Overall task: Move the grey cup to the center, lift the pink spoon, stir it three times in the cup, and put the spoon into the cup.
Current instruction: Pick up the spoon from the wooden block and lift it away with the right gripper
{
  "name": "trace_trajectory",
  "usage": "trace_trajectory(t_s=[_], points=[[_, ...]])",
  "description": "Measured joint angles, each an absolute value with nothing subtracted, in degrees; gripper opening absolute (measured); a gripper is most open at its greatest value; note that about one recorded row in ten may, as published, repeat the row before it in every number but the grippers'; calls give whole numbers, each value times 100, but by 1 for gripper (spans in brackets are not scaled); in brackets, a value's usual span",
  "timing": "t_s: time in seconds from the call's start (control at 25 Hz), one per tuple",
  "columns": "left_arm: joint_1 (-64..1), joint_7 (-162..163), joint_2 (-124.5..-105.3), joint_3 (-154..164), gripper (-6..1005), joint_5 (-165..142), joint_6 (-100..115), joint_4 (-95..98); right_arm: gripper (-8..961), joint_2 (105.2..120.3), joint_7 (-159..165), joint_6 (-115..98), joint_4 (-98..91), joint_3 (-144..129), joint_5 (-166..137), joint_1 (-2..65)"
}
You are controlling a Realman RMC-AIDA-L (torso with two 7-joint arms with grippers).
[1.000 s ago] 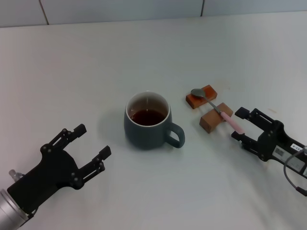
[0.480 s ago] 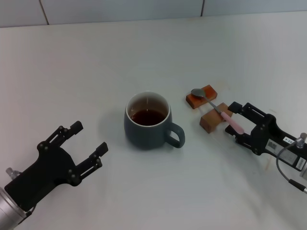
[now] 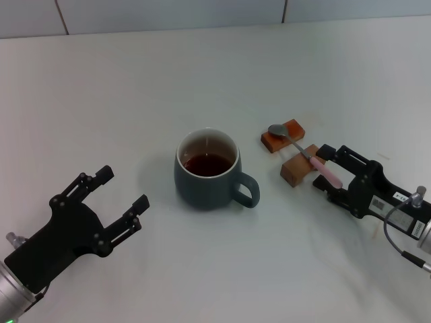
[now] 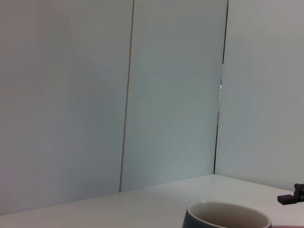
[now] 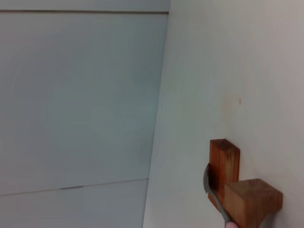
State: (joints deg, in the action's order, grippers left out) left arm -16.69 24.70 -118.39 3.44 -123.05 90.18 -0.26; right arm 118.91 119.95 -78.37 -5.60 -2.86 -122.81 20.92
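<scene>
The fingers of the robot's right gripper are on both sides of the pink handle end [image 3: 328, 175], next to the brown block [image 3: 294, 170], so the right gripper should close on the handle end.
The grey cup [image 3: 205, 171] stands at the table's middle, holding dark liquid, with its handle toward the front right. Its rim also shows in the left wrist view [image 4: 228, 219]. The pink spoon [image 3: 326, 173] lies across two wooden blocks to the cup's right, its metal bowl on the far block. My right gripper [image 3: 328, 169] is open, low over the table, with its fingers on either side of the pink handle end. My left gripper [image 3: 122, 188] is open and empty, to the front left of the cup and apart from it. The right wrist view shows the spoon's neck [image 5: 212, 191].
An orange block [image 3: 285, 135] and a brown block [image 3: 300, 166] carry the spoon; both show in the right wrist view [image 5: 224, 164] [image 5: 251, 199]. The white table [image 3: 202, 81] runs back to a tiled wall. A cable hangs by my right wrist.
My right gripper has moved left toward the spoon, so its fingers now flank the pink handle. My left gripper has drawn back a little from the cup. The cup and spoon have not moved.
</scene>
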Motion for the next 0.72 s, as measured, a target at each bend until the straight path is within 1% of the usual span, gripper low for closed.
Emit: trace_trajectory(t_s=[0.28, 0.48, 0.72], points=[[-1670, 2469, -11838, 343, 809, -12305, 9018, -32, 761, 11898, 12080, -7831, -562, -275, -12269, 2106], [-1684, 2475, -11838, 339, 809, -12305, 9018, -42, 537, 11894, 12131, -7807, -563, -281, -12283, 2129], [-1688, 2484, -11839, 328, 808, -12305, 9017, -45, 329, 11891, 12137, -7785, -563, -281, -12277, 2102]])
